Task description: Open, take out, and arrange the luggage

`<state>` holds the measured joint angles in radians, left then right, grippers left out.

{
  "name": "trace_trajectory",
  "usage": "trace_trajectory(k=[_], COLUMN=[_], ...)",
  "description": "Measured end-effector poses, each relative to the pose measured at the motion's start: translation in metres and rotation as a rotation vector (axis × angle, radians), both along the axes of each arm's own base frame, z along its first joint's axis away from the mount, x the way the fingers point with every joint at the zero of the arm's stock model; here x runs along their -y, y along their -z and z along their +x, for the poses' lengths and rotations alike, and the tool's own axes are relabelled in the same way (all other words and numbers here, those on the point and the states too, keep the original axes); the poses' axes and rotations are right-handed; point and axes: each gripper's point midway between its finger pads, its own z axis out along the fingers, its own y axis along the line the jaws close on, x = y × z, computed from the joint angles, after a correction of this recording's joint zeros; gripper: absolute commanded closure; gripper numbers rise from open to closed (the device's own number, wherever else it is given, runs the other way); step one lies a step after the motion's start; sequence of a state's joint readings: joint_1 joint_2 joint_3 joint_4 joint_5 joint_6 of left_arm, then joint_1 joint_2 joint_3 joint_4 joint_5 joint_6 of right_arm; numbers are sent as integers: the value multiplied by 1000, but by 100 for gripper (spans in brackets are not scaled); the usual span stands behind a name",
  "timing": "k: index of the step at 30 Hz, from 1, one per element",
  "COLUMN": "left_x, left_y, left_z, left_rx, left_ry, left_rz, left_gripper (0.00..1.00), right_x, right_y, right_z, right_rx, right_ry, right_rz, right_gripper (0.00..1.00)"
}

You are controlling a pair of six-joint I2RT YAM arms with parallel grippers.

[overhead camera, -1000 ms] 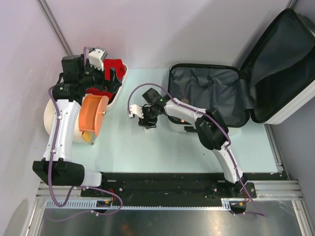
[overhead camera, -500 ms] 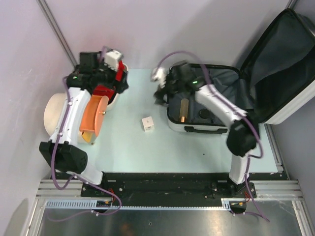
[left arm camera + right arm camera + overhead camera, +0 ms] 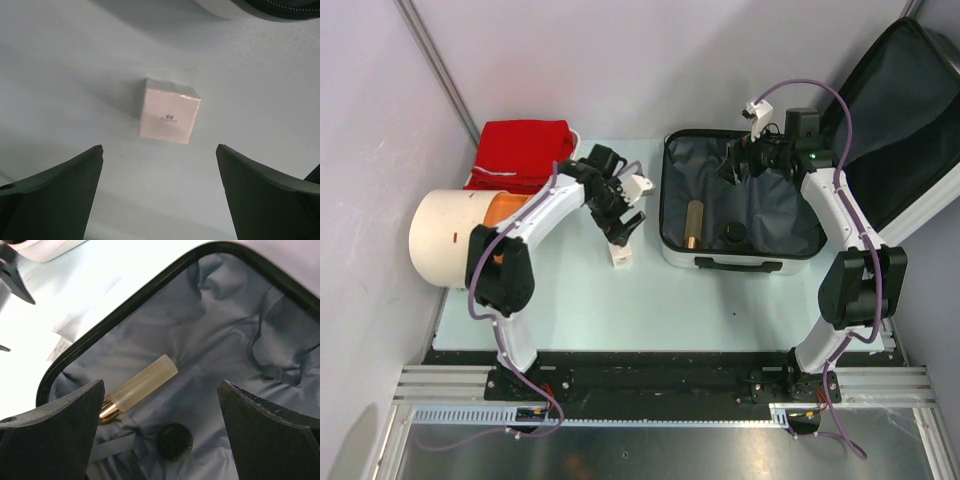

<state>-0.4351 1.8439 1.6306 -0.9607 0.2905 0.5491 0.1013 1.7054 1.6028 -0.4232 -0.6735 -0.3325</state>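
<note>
The small white box (image 3: 620,256) (image 3: 169,114) needs to be arranged inside the orange compartment of the cream container, so my left gripper needs to grab it from above by opposite sides and leave the box's bottom free.
The luggage (image 3: 740,262) lies open at the middle right of the table, its lid (image 3: 910,130) propped up at the right. On its dark lining lie a frosted tube with a gold cap (image 3: 694,222) and a small dark round thing (image 3: 734,232). My right gripper (image 3: 732,165) hovers open above the lining; its view shows the tube (image 3: 142,385), the round thing (image 3: 174,441) and the luggage's rim (image 3: 125,310) below the open gripper (image 3: 161,383). My left gripper (image 3: 623,228) is open just above a small white box (image 3: 620,256), which lies ahead of it (image 3: 169,116) on the table, untouched.
A cream tub holding a red cloth (image 3: 525,150) stands at the back left. A cream cylinder with an orange end (image 3: 455,238) lies at the left edge. A grey wall runs along the left and back.
The right gripper left the small white box on the table and swung over the open luggage. The left arm moved from the tub to above the box.
</note>
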Motion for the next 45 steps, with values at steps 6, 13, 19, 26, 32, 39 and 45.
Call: trace_trajectory(k=[6, 13, 19, 26, 32, 39, 45], left_x=[25, 22, 14, 14, 3, -16, -78], left_y=[34, 63, 82, 86, 64, -78, -219], left_z=[-10, -10, -12, -13, -26, -37, -42], left_rx=[-65, -67, -68, -50, -18, 221, 518], left_ry=[65, 64, 72, 112, 137, 90, -141], left_rz=[33, 83, 127, 142, 155, 48, -96], left_gripper=[0, 4, 24, 56, 70, 71, 74], right_x=[-1, -2, -1, -1, -1, -1, -11], right_y=[17, 18, 20, 23, 23, 22, 22], right_z=[-11, -14, -16, -18, -18, -19, -22], right_rx=[-78, -89, -106, -121, -126, -137, -139], right_ry=[-8, -17, -20, -21, -20, -14, -36], right_rz=[17, 22, 24, 24, 28, 41, 39], right_gripper=[0, 1, 1, 2, 2, 2, 2])
